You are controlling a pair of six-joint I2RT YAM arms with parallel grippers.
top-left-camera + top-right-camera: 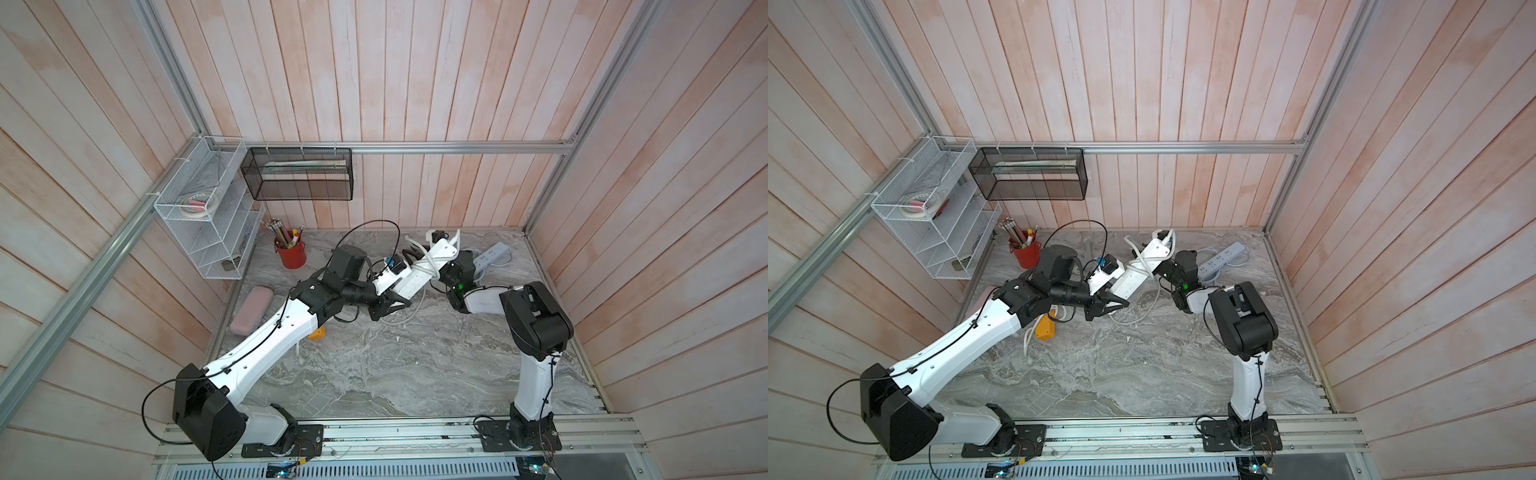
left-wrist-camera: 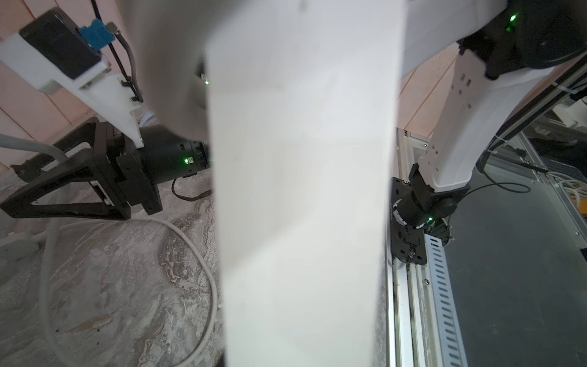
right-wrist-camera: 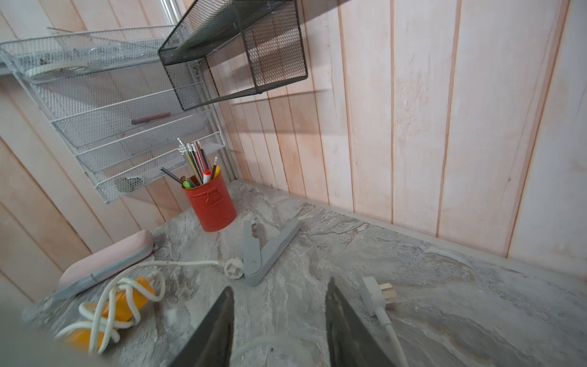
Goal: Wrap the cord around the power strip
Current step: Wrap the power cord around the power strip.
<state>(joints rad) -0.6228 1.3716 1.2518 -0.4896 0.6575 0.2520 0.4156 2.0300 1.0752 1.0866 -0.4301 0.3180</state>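
Note:
The right gripper takes hold of the slack cord beneath the power strip's far side next, short of the plug, to wrap another turn.
The white power strip [image 1: 417, 280] [image 1: 1136, 278] hangs tilted above the table, with several turns of its white cord [image 1: 430, 262] round the middle. My left gripper [image 1: 401, 306] [image 1: 1121, 305] is shut on the strip's near end. In the left wrist view the strip [image 2: 301, 190] fills the middle and hides my own fingers. More cord [image 2: 203, 270] loops slack on the table below. My right gripper [image 1: 409, 251] [image 3: 279, 286] reaches under the strip to its far side and stands open, holding nothing. A cord loop [image 3: 263, 343] lies beneath it, and a white plug [image 3: 376, 297] lies beside it.
A red pencil cup [image 1: 291, 253] and a pink case [image 1: 251, 309] sit at the back left. Near them are an orange strip [image 1: 1045, 328] with cord wound on it and a grey folded piece [image 3: 263, 251]. A pale blue strip [image 1: 492, 255] lies at the back right. Wire racks [image 1: 208, 216] hang on the walls.

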